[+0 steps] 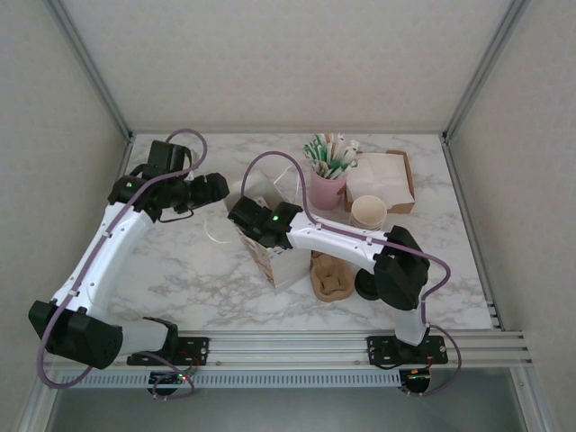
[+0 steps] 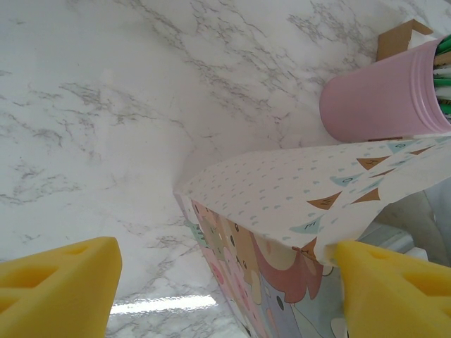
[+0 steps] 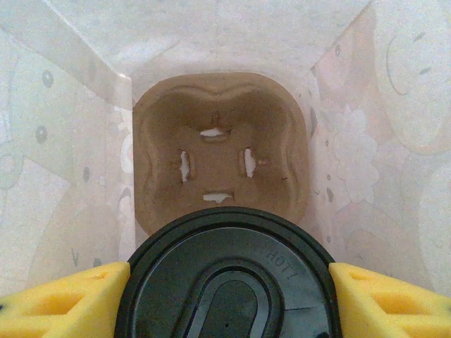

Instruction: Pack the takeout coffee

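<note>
I need to open my right gripper now, since the takeout coffee (image 3: 229,282) is upright inside the bag with its lid over the carrier's near edge.
The takeout coffee (image 3: 229,282) shows its round black lid from above in the right wrist view. My right gripper (image 3: 229,299) is shut on it, a yellow pad pressed to each side of the lid. Both are down inside the patterned paper bag (image 1: 281,263), above a brown pulp cup carrier (image 3: 220,148) lying on the bag's bottom. In the top view my right wrist (image 1: 261,220) reaches into the bag's mouth. My left gripper (image 2: 225,289) is open at the bag's upper rim (image 2: 282,190), its right finger (image 2: 394,289) touching the edge.
A pink cup (image 1: 328,187) of stirrers stands behind the bag, next to a stack of lidless cream cups (image 1: 368,212) and a cardboard box (image 1: 407,180) of napkins. Another brown carrier (image 1: 330,276) and flat black lids (image 1: 365,288) lie right of the bag.
</note>
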